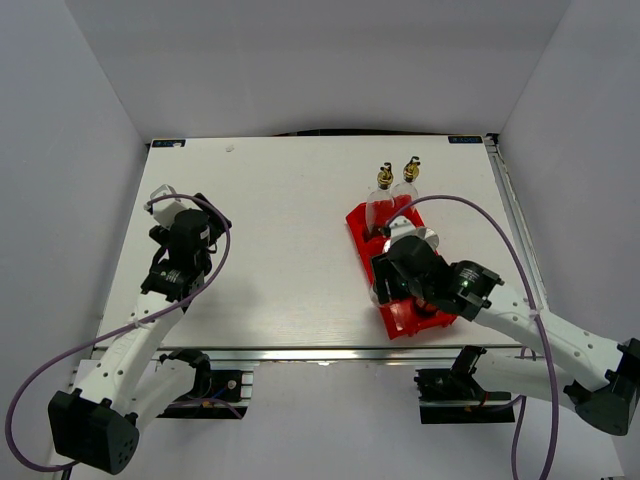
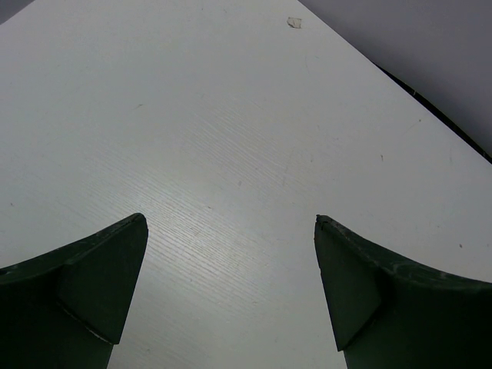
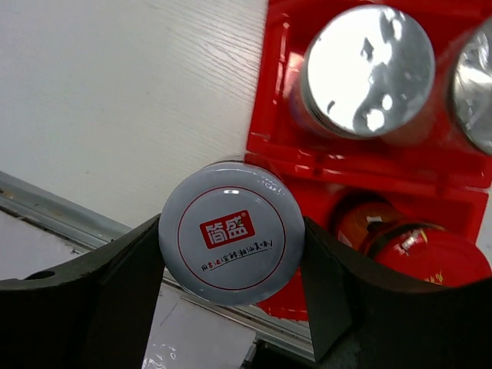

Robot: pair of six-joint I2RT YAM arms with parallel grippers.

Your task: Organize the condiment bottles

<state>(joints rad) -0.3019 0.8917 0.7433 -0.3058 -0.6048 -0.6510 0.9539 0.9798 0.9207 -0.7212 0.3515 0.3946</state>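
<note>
The grey-lidded jar (image 3: pixel 231 234) should stay held in my right gripper until it is in the bin: hanging across the bin's side, it would now end on the bin's edge. I should lower it about 6 cm and move it about 5 cm to the right first, then let go.
My right gripper (image 3: pixel 232 231) is shut on a grey-lidded jar (image 3: pixel 231 234) with a red label on its lid, held by its sides at the near left corner of the red bin (image 3: pixel 361 165). Inside the bin stand two silver-topped shakers (image 3: pixel 367 71) (image 3: pixel 473 84) and a red-lidded jar (image 3: pixel 421 252). In the top view two clear glass bottles with gold stoppers (image 1: pixel 384 180) (image 1: pixel 410 168) stand at the bin's far end (image 1: pixel 358 222). The right arm hides the jar in that view. My left gripper (image 2: pixel 231 219) is open over bare table, far left of the bin (image 1: pixel 168 208).
The table's metal front rail (image 3: pixel 69 215) runs just below the held jar. White walls enclose the table (image 1: pixel 280 220) at the back and both sides. A small scrap (image 2: pixel 294 22) lies on the table far ahead of the left gripper.
</note>
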